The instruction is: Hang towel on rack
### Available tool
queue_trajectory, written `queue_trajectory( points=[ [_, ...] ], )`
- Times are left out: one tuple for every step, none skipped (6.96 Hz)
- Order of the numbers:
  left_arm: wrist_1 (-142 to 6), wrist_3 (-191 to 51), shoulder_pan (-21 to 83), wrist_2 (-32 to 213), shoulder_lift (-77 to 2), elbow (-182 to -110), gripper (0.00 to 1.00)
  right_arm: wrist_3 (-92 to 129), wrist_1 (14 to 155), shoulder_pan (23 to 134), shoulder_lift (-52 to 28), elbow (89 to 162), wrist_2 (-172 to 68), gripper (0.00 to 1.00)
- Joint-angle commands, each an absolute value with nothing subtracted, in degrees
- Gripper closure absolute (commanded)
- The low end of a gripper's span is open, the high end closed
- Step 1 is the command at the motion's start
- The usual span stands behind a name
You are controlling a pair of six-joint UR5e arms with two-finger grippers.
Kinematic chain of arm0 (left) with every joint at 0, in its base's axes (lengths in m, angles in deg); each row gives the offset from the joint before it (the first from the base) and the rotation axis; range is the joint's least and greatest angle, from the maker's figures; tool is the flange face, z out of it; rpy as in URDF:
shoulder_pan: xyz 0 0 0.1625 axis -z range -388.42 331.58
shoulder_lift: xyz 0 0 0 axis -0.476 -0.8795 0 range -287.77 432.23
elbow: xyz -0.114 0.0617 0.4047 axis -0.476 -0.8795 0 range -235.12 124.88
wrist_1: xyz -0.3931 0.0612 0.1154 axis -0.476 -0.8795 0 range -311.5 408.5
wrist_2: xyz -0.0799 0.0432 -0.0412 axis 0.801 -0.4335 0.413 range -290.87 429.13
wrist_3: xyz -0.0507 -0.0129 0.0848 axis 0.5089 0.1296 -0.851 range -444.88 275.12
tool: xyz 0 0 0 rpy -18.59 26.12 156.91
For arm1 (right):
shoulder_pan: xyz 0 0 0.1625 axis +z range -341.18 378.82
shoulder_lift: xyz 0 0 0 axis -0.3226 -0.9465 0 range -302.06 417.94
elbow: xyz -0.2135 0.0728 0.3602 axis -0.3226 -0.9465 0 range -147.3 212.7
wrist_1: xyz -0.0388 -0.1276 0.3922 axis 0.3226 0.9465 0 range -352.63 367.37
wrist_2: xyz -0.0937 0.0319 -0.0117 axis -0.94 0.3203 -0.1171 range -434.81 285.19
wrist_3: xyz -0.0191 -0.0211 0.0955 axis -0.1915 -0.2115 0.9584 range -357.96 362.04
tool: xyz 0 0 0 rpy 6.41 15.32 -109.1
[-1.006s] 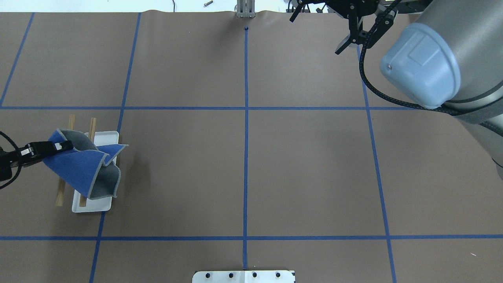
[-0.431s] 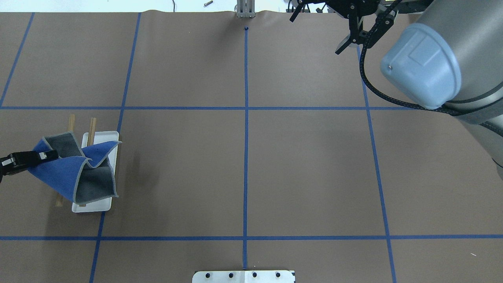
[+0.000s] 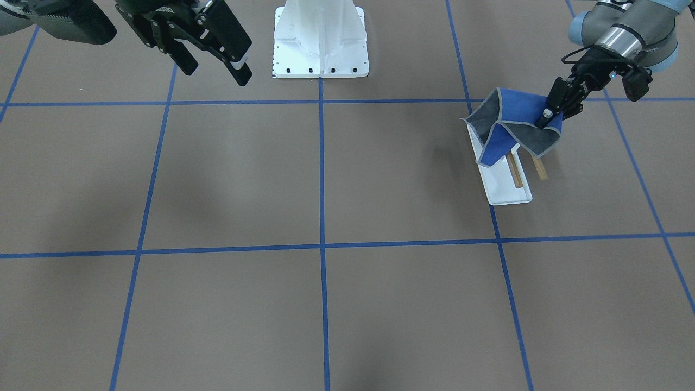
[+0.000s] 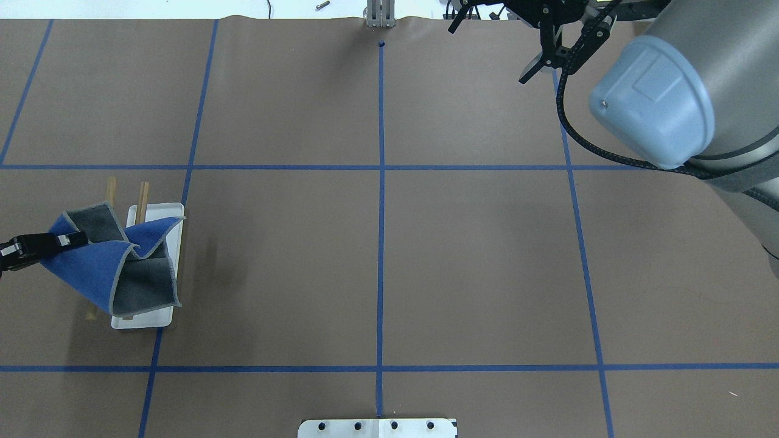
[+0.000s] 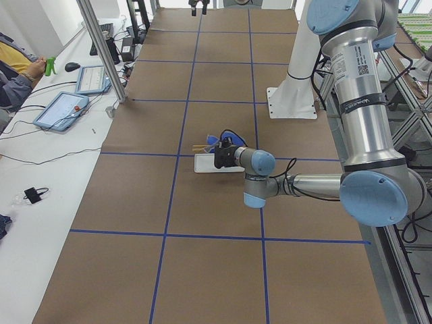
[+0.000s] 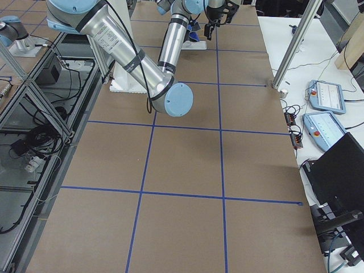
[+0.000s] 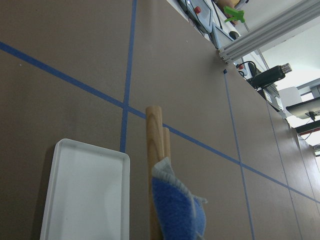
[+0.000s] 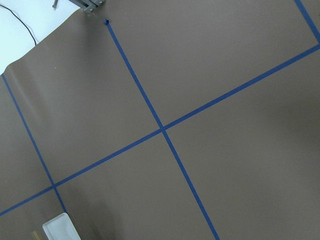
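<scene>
The blue towel lies over the wooden bar (image 7: 154,135) in the left wrist view, so my left gripper should open now.
The towel (image 4: 115,264), blue with a dark grey back, lies draped and folded over the rack's two wooden bars (image 4: 143,194) at the table's left. The rack's white tray base (image 4: 157,213) shows under it. My left gripper (image 4: 74,239) is shut on the towel's left corner, just left of the bars. The front-facing view shows the same grip (image 3: 544,118) on the towel (image 3: 507,127) above the rack (image 3: 502,191). The left wrist view shows a bar (image 7: 154,150), a blue towel fold (image 7: 177,210) and the tray (image 7: 85,190). My right gripper (image 3: 214,70) is open, empty and held high at the far right.
The white bolted pedestal (image 3: 320,38) stands at the robot's side of the table, mid-width. Blue tape lines grid the brown table cover. Tablets and cables lie on the operators' bench (image 5: 64,108). The right arm's large elbow (image 4: 654,97) fills the overhead view's upper right.
My left gripper has moved left with the towel's corner. It has drawn the towel further over the bars, where it has sunk lower. The right arm has not moved.
</scene>
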State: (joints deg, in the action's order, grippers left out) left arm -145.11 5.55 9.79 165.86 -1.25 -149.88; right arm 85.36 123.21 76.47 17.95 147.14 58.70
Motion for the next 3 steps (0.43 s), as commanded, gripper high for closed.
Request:
queue_trajectory(
  points=[
    [-145.13,5.56,10.07,165.72,-0.98,-149.6,1.0,85.36,123.21,76.47,17.95,147.14,58.69,0.0],
    [-145.13,5.56,10.25,165.72,-0.8,-149.6,1.0,85.36,123.21,76.47,17.95,147.14,58.69,0.0],
    [-145.04,5.56,10.25,165.63,-0.8,-149.43,1.0,85.36,123.21,76.47,17.95,147.22,58.69,0.0]
  ],
)
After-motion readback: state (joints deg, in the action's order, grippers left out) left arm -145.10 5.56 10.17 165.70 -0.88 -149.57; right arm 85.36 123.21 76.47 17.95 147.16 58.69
